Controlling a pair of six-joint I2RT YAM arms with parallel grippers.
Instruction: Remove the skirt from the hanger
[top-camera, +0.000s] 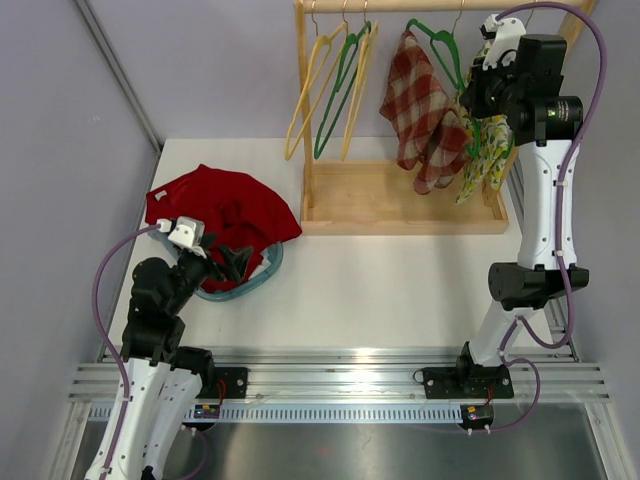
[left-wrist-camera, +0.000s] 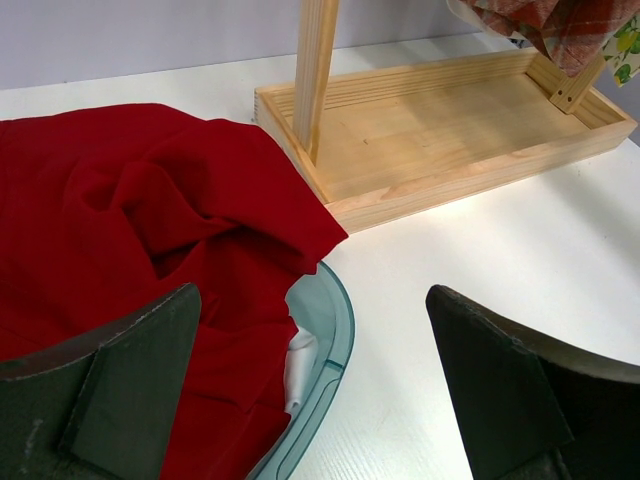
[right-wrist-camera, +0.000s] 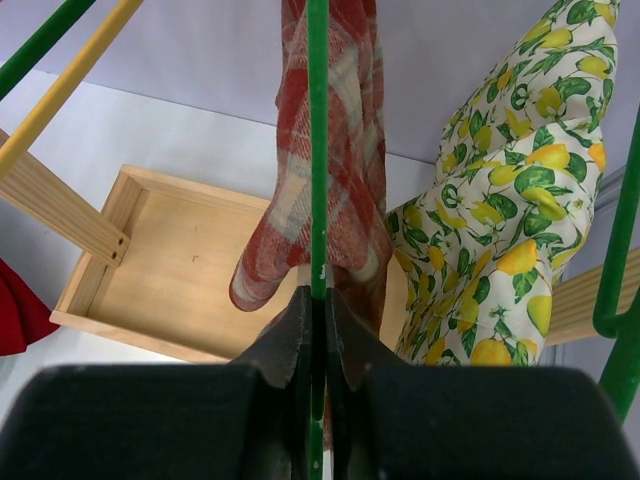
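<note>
I would lift the green hanger off the wooden rack's bar together with the plaid skirt (top-camera: 420, 110) if I raised my right gripper now, because that gripper is closed around the hanger's thin bar.
A red plaid skirt (top-camera: 420, 110) hangs on a green hanger (top-camera: 440, 45) on the wooden rack's rail. My right gripper (top-camera: 485, 95) is up at the rail, shut on the green hanger's thin bar (right-wrist-camera: 318, 120); the skirt (right-wrist-camera: 350, 150) drapes just beyond the fingertips (right-wrist-camera: 297, 310). My left gripper (top-camera: 235, 262) is open and empty low over the table, its midpoint (left-wrist-camera: 312, 292) above the edge of a teal basket (left-wrist-camera: 335, 340).
A red garment (top-camera: 225, 205) lies crumpled at the left, partly over the teal basket (top-camera: 265, 270). A lemon-print garment (top-camera: 485, 155) hangs beside the skirt. Empty yellow (top-camera: 310, 90) and green hangers (top-camera: 340, 90) hang further left. The rack's wooden tray base (top-camera: 400, 200) stands on the table.
</note>
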